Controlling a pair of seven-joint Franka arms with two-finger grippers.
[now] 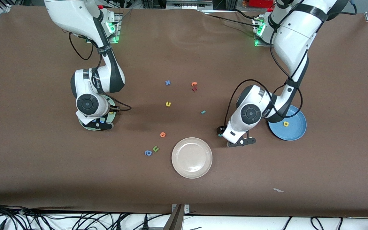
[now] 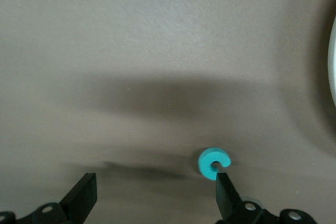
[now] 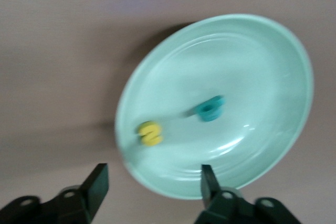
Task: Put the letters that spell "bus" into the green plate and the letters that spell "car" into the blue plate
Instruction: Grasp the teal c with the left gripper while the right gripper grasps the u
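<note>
The left gripper grabs the teal "c" by its curved body [image 1: 220, 134] next, to continue spelling "car" in the blue plate [image 1: 295, 132], where a yellow letter already lies.
My right gripper [image 1: 98, 121] [image 3: 153, 170] hangs open over the green plate [image 1: 110, 117] [image 3: 252, 56] with nothing between its fingers. In that plate lie a yellow "s" [image 3: 150, 133] and a teal "b" [image 3: 210, 108]. My left gripper [image 1: 231, 138] [image 2: 154, 179] is open and low over the table beside the blue plate [image 1: 295, 132]. The teal "c" [image 1: 219, 134] [image 2: 214, 162] lies on the table just off one fingertip [image 2: 224, 192], outside the gap. A yellow "a" [image 1: 286, 124] lies in the blue plate. The yellow "u" [image 1: 168, 103] and the teal "r" [image 1: 203, 112] lie mid-table.
A cream plate [image 1: 192, 157] sits nearer the front camera, between the arms. Loose letters: a blue "x" [image 1: 168, 82], an orange one [image 1: 194, 84] on a dark red one [image 1: 194, 89], an orange round one [image 1: 163, 134], a green "u" [image 1: 155, 148], a blue "a" [image 1: 148, 153].
</note>
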